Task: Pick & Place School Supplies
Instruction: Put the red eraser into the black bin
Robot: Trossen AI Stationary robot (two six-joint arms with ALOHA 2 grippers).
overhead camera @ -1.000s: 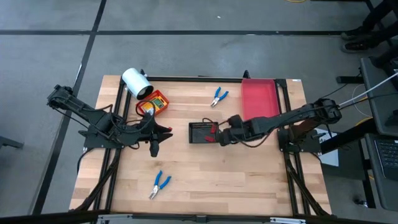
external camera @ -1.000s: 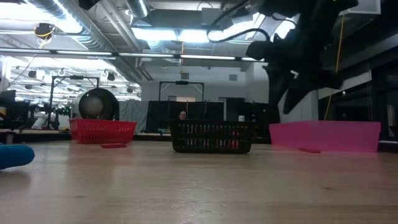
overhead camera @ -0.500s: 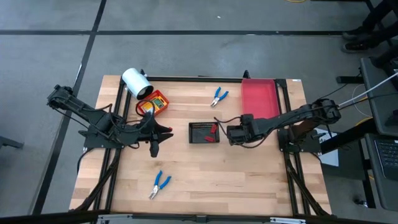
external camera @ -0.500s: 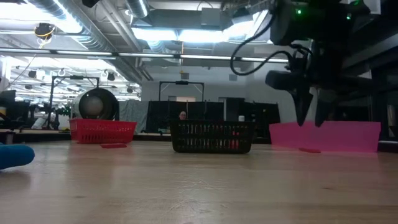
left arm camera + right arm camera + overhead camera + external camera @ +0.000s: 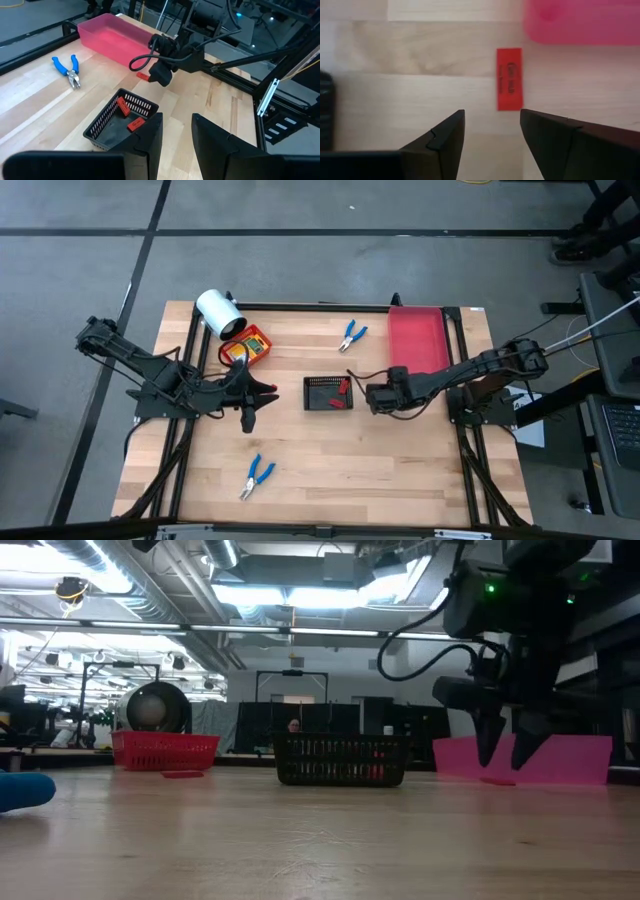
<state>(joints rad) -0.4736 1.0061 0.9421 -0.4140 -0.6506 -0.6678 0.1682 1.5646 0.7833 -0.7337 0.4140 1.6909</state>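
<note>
The right gripper grips the red piece by its long edges next, to put it away in the black basket (image 5: 320, 393) (image 5: 326, 112).
A tiny red piece (image 5: 509, 85) lies flat on the table just in front of the pink-red tray (image 5: 580, 20). My right gripper (image 5: 492, 117) points down over it, open, its fingertips a little above the wood (image 5: 507, 762). Two more red pieces (image 5: 123, 106) lie in the black basket (image 5: 328, 393). One pair of blue-handled pliers (image 5: 352, 334) lies by the far edge, another (image 5: 256, 475) near the near edge. Yellow-orange boxes (image 5: 247, 347) sit in the red basket. My left gripper (image 5: 177, 117) waits open, left of the black basket (image 5: 268, 392).
A white cylinder lies on its side at the far left corner beside the red basket (image 5: 165, 750). The pink-red tray (image 5: 417, 340) fills the far right part of the table. Bare wood lies along the near half.
My right gripper has moved from over the black basket's right end toward the table's right edge, turned its fingers to point down, and come down a little over the loose red piece.
</note>
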